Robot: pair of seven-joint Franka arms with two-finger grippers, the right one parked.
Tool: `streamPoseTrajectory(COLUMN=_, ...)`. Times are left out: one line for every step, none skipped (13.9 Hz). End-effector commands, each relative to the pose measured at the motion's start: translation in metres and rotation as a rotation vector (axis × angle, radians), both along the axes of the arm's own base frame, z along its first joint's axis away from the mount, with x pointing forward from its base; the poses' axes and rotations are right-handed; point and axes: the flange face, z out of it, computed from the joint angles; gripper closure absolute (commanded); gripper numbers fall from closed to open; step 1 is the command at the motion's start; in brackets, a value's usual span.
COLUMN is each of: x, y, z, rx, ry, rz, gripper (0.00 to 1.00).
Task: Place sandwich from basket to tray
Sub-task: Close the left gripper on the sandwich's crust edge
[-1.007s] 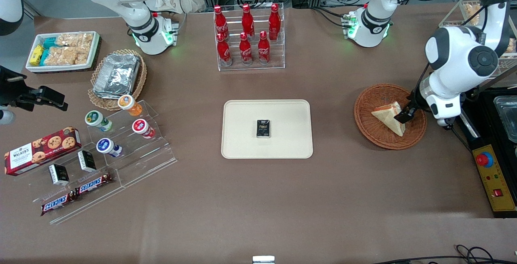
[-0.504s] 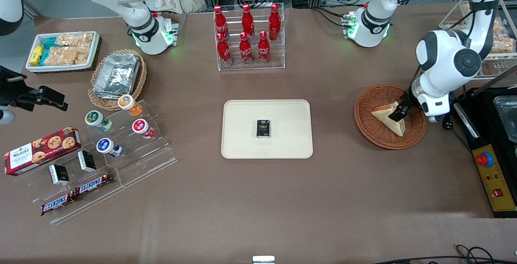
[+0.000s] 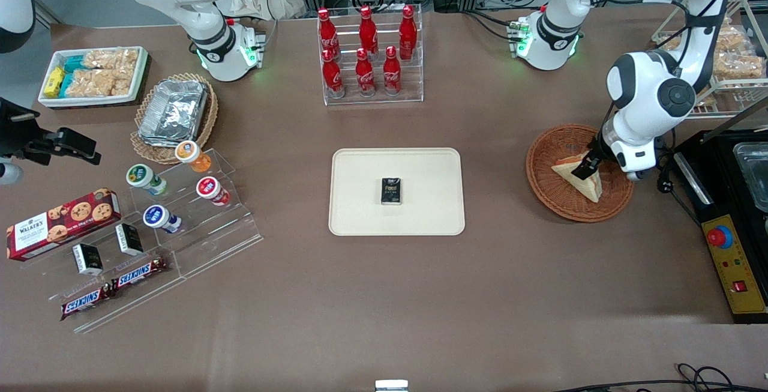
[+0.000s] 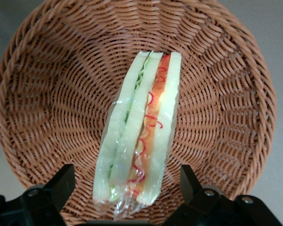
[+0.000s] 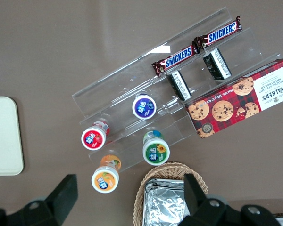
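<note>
I need to grab the wrapped sandwich next with my left gripper by its outer bread sides, because these are flat and facing, while the sandwich's wedge edges slope to corners.
The sandwich (image 3: pixel 576 177) is a plastic-wrapped wedge of white bread with red, orange and green filling. It lies in the round reddish-brown wicker basket (image 3: pixel 549 188) toward the working arm's end of the table. My left gripper (image 3: pixel 583 168) hovers right over the sandwich. In the left wrist view its fingers (image 4: pixel 61 181) stand wide apart on either side of the sandwich (image 4: pixel 141 141), open and not touching it, above the basket (image 4: pixel 47 94). The cream tray (image 3: pixel 420 212) with a small black packet (image 3: pixel 392 191) lies at the table's middle.
A rack of red cola bottles (image 3: pixel 367 50) stands farther from the camera than the tray. A black appliance with a yellow control box (image 3: pixel 735 260) lies beside the basket. A tan basket of foil containers (image 3: pixel 174 113), a white snack bin (image 3: pixel 93 74) and an acrylic snack stand (image 3: pixel 156 230) lie toward the parked arm's end.
My left gripper has moved down over the basket toward the sandwich. The sandwich has not moved.
</note>
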Motion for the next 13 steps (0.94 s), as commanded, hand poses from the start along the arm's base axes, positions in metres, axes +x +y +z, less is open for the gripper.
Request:
streamPoseTrajectory(x=0.000, y=0.000, z=-0.020, rx=0.014, ry=-0.065, rz=0.034, gripper=0.00)
streamPoseTrajectory(x=0.001, y=0.001, z=-0.025, rx=0.017, ry=-0.070, rz=0.033, gripper=0.06)
streamPoseTrajectory(x=0.003, y=0.000, z=-0.027, rx=0.020, ry=-0.087, rz=0.033, gripper=0.27)
streamPoseTrajectory(x=0.004, y=0.001, z=-0.026, rx=0.020, ry=-0.094, rz=0.034, gripper=0.56)
streamPoseTrajectory(x=0.005, y=0.001, z=-0.025, rx=0.019, ry=-0.096, rz=0.036, gripper=0.90)
streamPoseTrajectory(x=0.005, y=0.002, z=-0.023, rx=0.018, ry=-0.100, rz=0.039, gripper=1.00)
streamPoseTrajectory(x=0.006, y=0.002, z=-0.020, rx=0.018, ry=-0.106, rz=0.042, gripper=1.00)
streamPoseTrajectory(x=0.007, y=0.002, z=-0.019, rx=0.017, ry=-0.108, rz=0.042, gripper=1.00)
streamPoseTrajectory(x=0.008, y=0.002, z=-0.017, rx=0.017, ry=-0.113, rz=0.038, gripper=1.00)
streamPoseTrajectory(x=0.009, y=0.002, z=-0.012, rx=0.015, ry=-0.120, rz=0.022, gripper=1.00)
streamPoseTrajectory(x=0.011, y=0.001, z=-0.005, rx=0.014, ry=-0.131, rz=0.011, gripper=1.00)
streamPoseTrajectory(x=0.011, y=0.002, z=0.006, rx=0.008, ry=-0.130, rz=-0.021, gripper=1.00)
streamPoseTrajectory(x=0.010, y=0.007, z=0.017, rx=0.001, ry=-0.114, rz=-0.045, gripper=1.00)
